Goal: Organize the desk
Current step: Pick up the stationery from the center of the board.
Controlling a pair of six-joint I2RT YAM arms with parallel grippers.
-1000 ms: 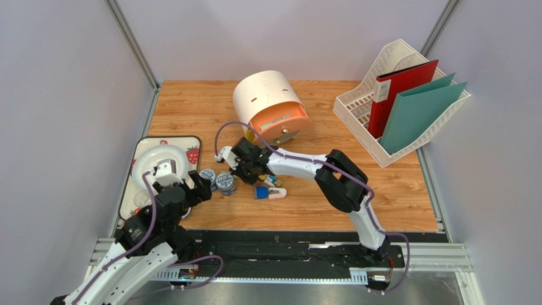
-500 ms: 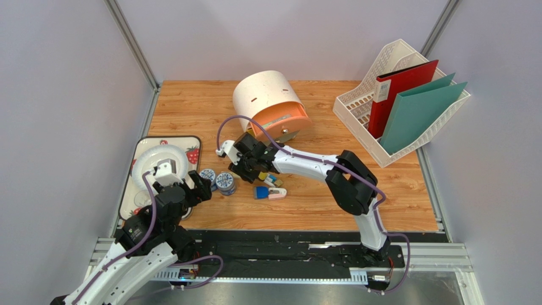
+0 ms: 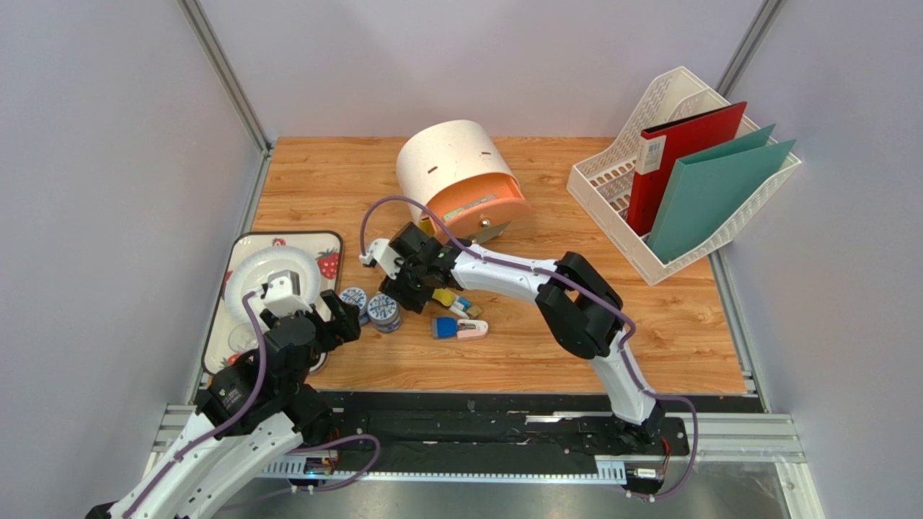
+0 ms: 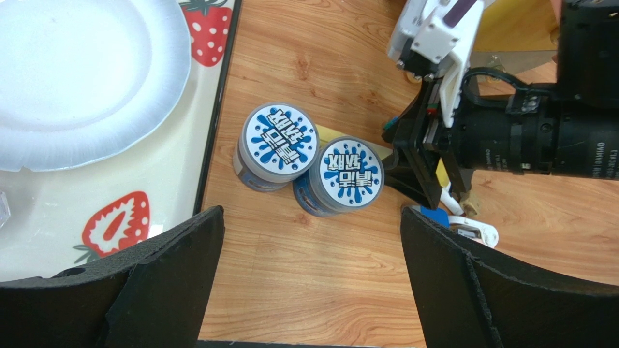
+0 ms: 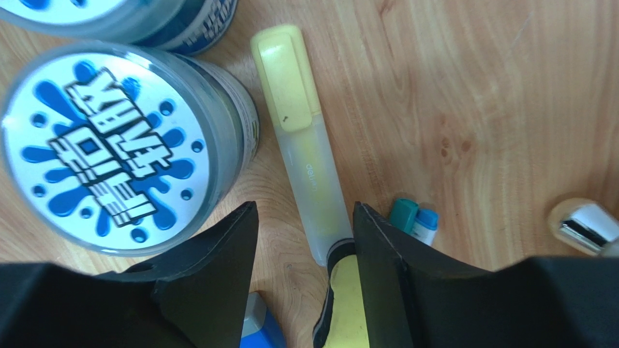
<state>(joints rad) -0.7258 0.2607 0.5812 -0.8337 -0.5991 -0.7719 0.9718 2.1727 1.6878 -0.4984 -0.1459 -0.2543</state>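
The right gripper takes the yellow highlighter by its clear uncapped end (image 5: 322, 217) next, to put it away in the orange drawer.
The desk (image 3: 325, 184) is a wood-grain tabletop. My right gripper (image 3: 417, 290) hangs low over a small clutter at its middle. In the right wrist view this gripper (image 5: 305, 210) is open. A yellow highlighter (image 5: 301, 138) lies flat on the wood, its near end between the fingers and close to the right one. Two round jars with blue splash lids (image 3: 354, 297) (image 3: 382, 309) stand just left of it; one jar (image 5: 109, 145) nearly touches the left finger. My left gripper (image 4: 311, 217) is wide open and empty above bare wood just short of the jars (image 4: 278, 141) (image 4: 349, 172).
A strawberry-print tray (image 3: 325, 243) with a white plate (image 3: 271, 270) sits at the left edge. A cream round box with an orange drawer (image 3: 460, 178) stands behind the clutter. A white file rack (image 3: 618, 195) holds folders at the right. A blue-and-white item (image 3: 458, 328) and small caps (image 5: 413, 220) lie nearby.
The right gripper's jaws have gone from shut to apart, and its wrist has shifted slightly left toward the jars. The left arm and the jars have not moved.
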